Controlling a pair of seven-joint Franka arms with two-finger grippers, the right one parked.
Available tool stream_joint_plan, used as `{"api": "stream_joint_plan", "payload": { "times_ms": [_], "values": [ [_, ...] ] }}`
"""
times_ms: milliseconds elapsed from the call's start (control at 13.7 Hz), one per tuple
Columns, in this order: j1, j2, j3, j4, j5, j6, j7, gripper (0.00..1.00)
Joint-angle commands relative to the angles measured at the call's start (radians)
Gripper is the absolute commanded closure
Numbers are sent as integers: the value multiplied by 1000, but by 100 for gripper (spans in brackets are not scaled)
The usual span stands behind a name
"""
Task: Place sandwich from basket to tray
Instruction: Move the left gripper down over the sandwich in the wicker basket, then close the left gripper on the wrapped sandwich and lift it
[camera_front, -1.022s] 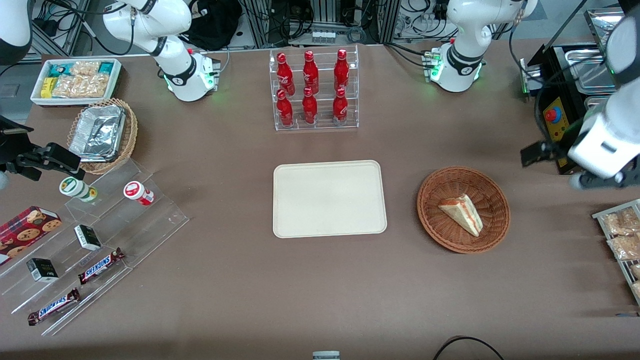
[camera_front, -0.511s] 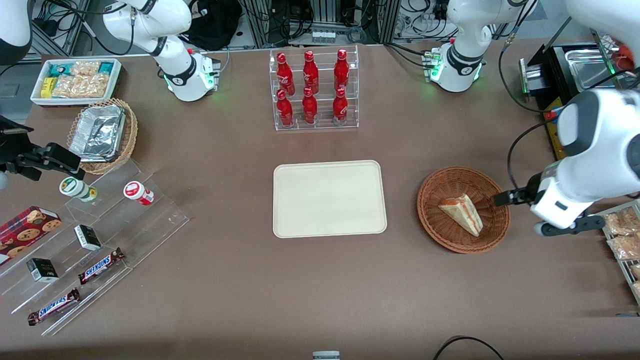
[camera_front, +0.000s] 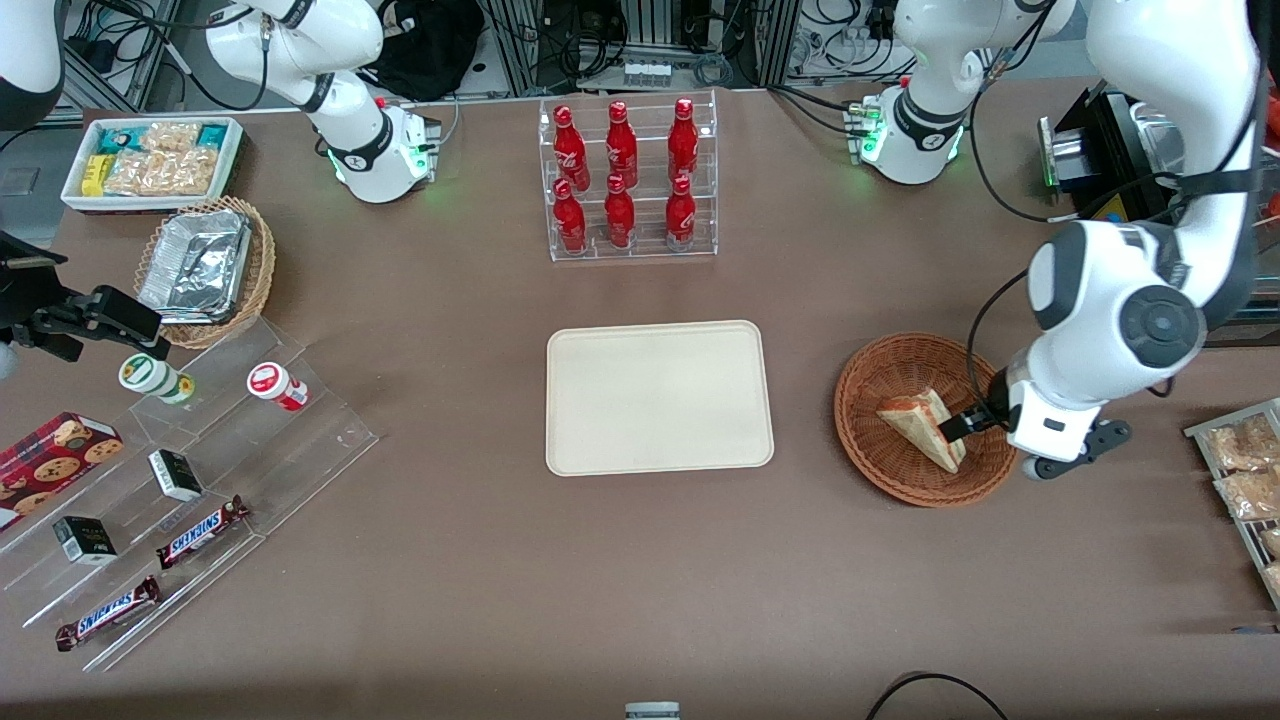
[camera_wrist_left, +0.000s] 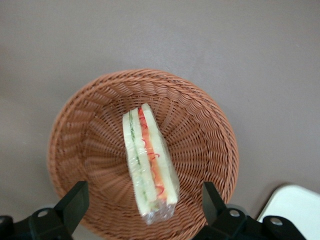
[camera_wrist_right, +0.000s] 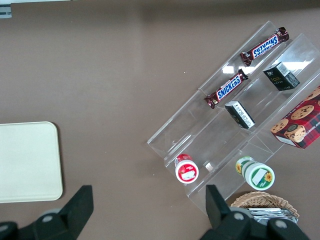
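To place the sandwich on the cream tray, my left gripper should next grab the sandwich by its gathered wrapper end (camera_wrist_left: 159, 212).
The sandwich (camera_front: 920, 425), a wrapped pale wedge with orange-red and green layers, lies in the round reddish-brown wicker basket (camera_front: 880, 465). The cream tray (camera_front: 660, 397) lies flat beside the basket, toward the parked arm's end, with nothing on it. My left gripper (camera_front: 970, 422) hangs over the basket's rim at the working arm's end, close to the sandwich. In the left wrist view the gripper (camera_wrist_left: 144, 192) is open, its two black fingers (camera_wrist_left: 76, 199) wide apart on either side of the sandwich (camera_wrist_left: 147, 162), above the basket (camera_wrist_left: 200, 125). A corner of the tray (camera_wrist_left: 295, 210) shows there too.
A clear rack of red bottles (camera_front: 625, 180) stands farther from the front camera than the tray. A wire rack of snack packets (camera_front: 1245, 480) and a black device (camera_front: 1110, 210) sit at the working arm's end. Acrylic steps with snack bars (camera_front: 180, 480), a tan foil basket (camera_front: 205, 270) and a white bin (camera_front: 150, 160) lie toward the parked arm's end.
My left arm has swung in from the table's edge and come down over the basket. The gripper now sits by the sandwich. The sandwich, basket and tray have not moved.
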Motion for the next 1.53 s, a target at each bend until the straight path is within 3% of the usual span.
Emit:
{"api": "stream_joint_plan", "payload": {
  "times_ms": [0,511,1168,1241,1314,1387,1460],
  "values": [
    [-26,-59,1,-110,8,60,-189,0],
    [-32,-38,4,-205,11,118,-256,0],
    [-34,51,4,-196,9,244,-299,3],
    [-34,60,4,-194,8,247,-299,20],
    [-34,62,4,-190,9,247,-299,59],
    [-35,62,4,-183,9,244,-293,88],
    [-38,62,4,-176,9,241,-287,93]
  ]
}}
